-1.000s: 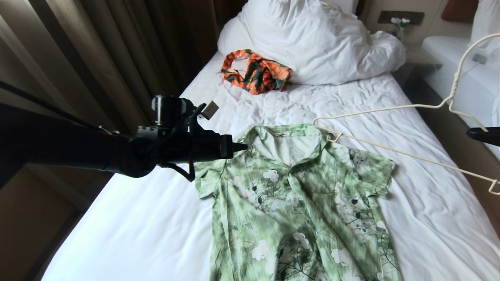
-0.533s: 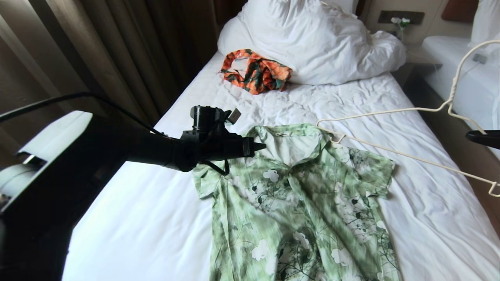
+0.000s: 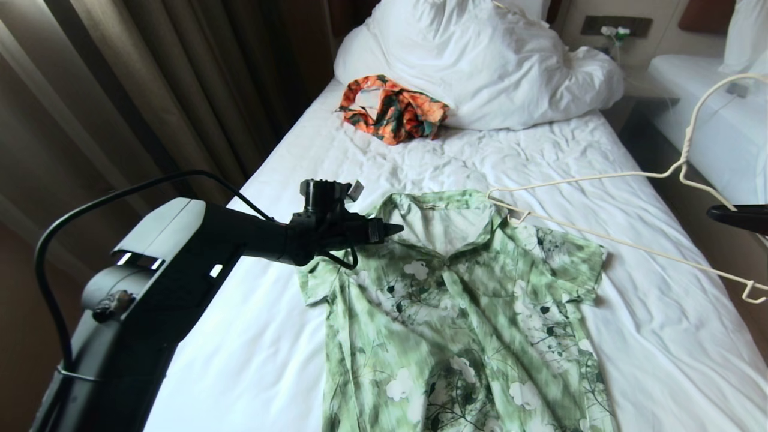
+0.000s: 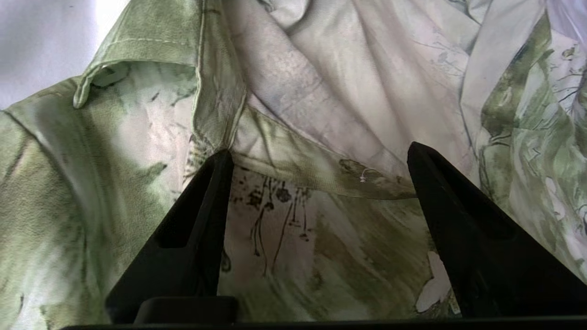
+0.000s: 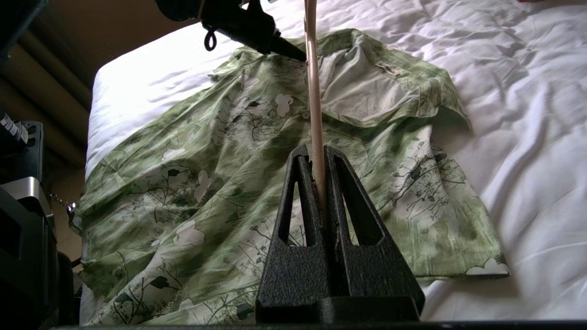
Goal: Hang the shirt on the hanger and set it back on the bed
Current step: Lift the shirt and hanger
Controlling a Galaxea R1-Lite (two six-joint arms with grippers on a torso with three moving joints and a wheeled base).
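Observation:
Next, my left gripper picks up the shirt by its collar (image 3: 390, 209), which leaves the shirt's neck opening (image 3: 434, 229) free to take the hanger.
The light green flowered shirt (image 3: 462, 312) lies flat on the bed (image 3: 252, 336), collar toward the pillows. My left gripper (image 3: 393, 229) hovers at the collar's left side. In the left wrist view this gripper (image 4: 318, 151) is open, both fingertips just over the collar seam of the shirt (image 4: 321, 256) with no cloth pinched. My right gripper (image 5: 315, 151) is shut on the wire of the cream hanger (image 5: 313, 91), above the shirt (image 5: 220, 151). The hanger (image 3: 630, 246) slants in from the right, its far tip at the collar's right side. The right gripper (image 3: 717, 211) shows at the right edge.
A crumpled orange-and-green garment (image 3: 393, 108) lies near the bunched white duvet (image 3: 480, 66) at the head of the bed. Brown curtains (image 3: 150, 78) hang along the left. A second white bed (image 3: 720, 120) stands across a narrow gap on the right.
My left arm has reached in from the left and come down to the collar, and its jaws have stayed open. The hanger has sunk slightly on the right.

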